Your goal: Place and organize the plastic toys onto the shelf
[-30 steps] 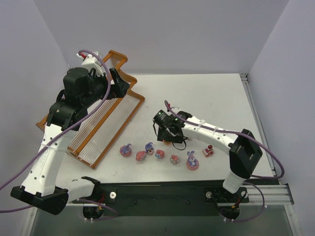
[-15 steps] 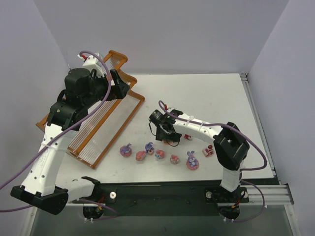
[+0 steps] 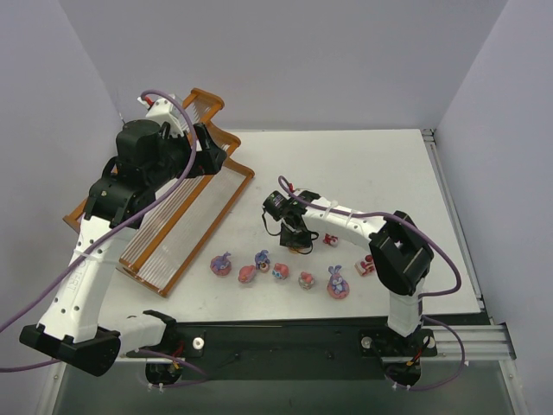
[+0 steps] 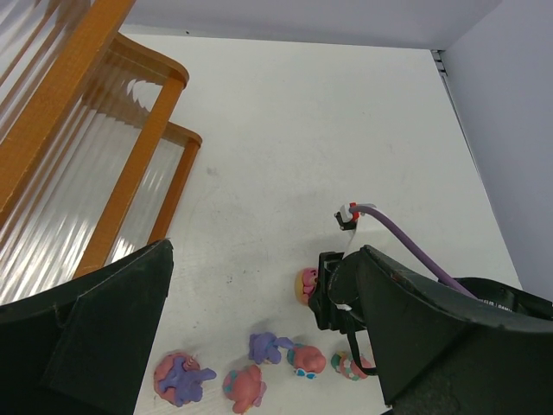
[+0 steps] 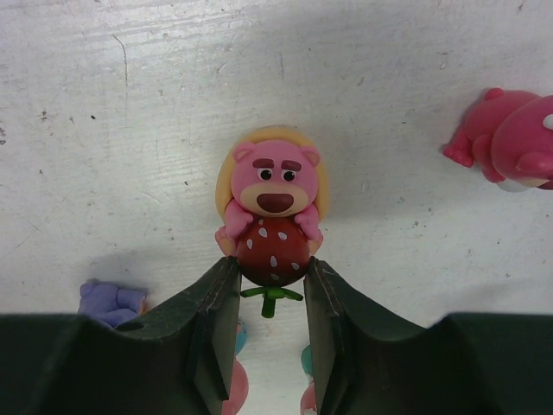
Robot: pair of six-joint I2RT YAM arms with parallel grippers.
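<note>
My right gripper will bring the pink bear toy up off the table if I lift it now, because both fingers pinch the strawberry from either side.
My right gripper is low on the table, its jaws shut on the strawberry held by a pink bear toy, which also shows in the left wrist view. Several more plastic toys lie in a row near the front: a pink-and-purple one, a pink one, a purple one and others up to a red-and-pink one. The orange-brown shelf stands at the left. My left gripper hangs open and empty above the shelf.
Another pink toy lies just right of the held bear, and a purple toy is at the lower left. The right arm's purple cable loops above the table. White walls stand close behind and beside the shelf.
My right arm has swung its elbow inward and turned the wrist, and the gripper has shifted slightly left to the pink bear. The left arm has not moved.
</note>
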